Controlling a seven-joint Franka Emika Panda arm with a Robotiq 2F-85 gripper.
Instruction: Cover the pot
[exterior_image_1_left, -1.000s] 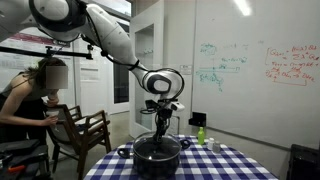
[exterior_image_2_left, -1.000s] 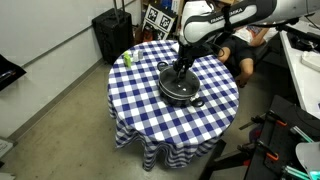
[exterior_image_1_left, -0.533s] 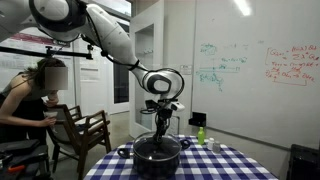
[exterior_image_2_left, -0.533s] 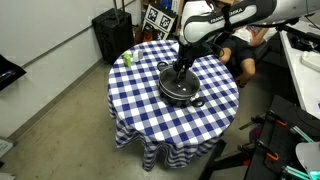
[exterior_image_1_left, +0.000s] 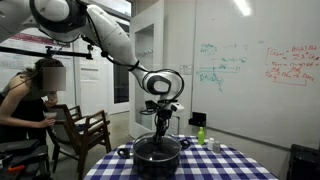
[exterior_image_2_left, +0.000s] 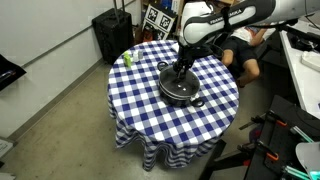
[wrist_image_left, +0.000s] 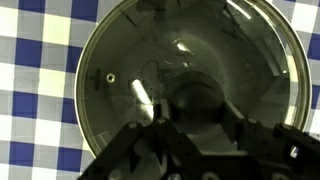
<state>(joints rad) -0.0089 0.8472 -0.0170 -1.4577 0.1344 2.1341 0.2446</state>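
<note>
My gripper releases the glass lid now, since the lid's rim lines up with the pot's rim and the lid would rest on the pot.
The large black pot (exterior_image_1_left: 157, 154) stands in the middle of a round table with a blue-and-white checked cloth (exterior_image_2_left: 148, 112); it also shows in an exterior view (exterior_image_2_left: 181, 91). A glass lid (wrist_image_left: 115, 75) lies over the pot's mouth, with its rim lined up with the pot's rim. My gripper (wrist_image_left: 195, 118) points straight down, its fingers closed on either side of the lid's dark round knob (wrist_image_left: 196, 98). The gripper shows above the pot in both exterior views (exterior_image_1_left: 160, 131) (exterior_image_2_left: 181, 72).
A small green bottle (exterior_image_2_left: 127, 59) stands near the table's edge, also seen in an exterior view (exterior_image_1_left: 201, 134). A seated person (exterior_image_1_left: 30, 100) and a wooden chair (exterior_image_1_left: 85, 135) are beside the table. A black case (exterior_image_2_left: 110, 35) stands on the floor behind it.
</note>
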